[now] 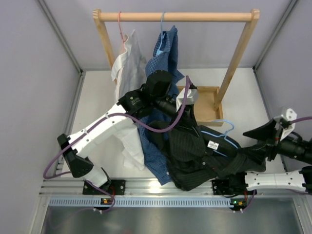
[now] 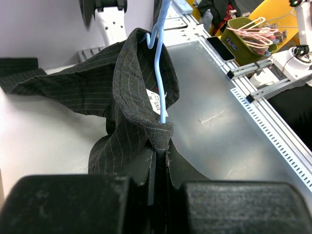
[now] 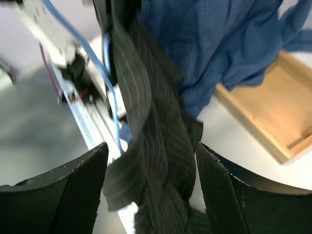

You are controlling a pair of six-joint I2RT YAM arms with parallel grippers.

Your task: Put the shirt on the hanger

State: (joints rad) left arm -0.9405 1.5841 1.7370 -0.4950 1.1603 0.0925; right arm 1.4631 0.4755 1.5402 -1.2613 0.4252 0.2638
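Observation:
The hook should stay free to hang the shirt, so my right gripper will next grab the shirt [image 3: 135, 165] next to its collar, over the hanger wire.
The black pinstriped shirt [image 1: 195, 156] is held bunched above the table between the arms, its white neck label [image 1: 213, 144] facing up. The light-blue wire hanger [image 1: 220, 132] sits inside its collar, with the hook sticking out to the back. In the left wrist view the hanger [image 2: 159, 53] runs through the collar of the shirt [image 2: 131, 83]. My left gripper [image 1: 181, 113] is shut on the shirt's collar edge [image 2: 159, 139] and holds it up. My right gripper [image 1: 251, 144] is open. In its own view [image 3: 151, 195] the shirt's fabric [image 3: 156, 146] hangs between the fingers, with the hanger wire [image 3: 111, 102] to its left.
A wooden rack [image 1: 175, 16] stands at the back with a wooden base tray [image 1: 207, 103]. It bears a white shirt [image 1: 127, 68] on a pink hanger and a blue checked shirt [image 1: 165, 53]. A green bin of pink hangers [image 2: 248, 31] sits beyond the table.

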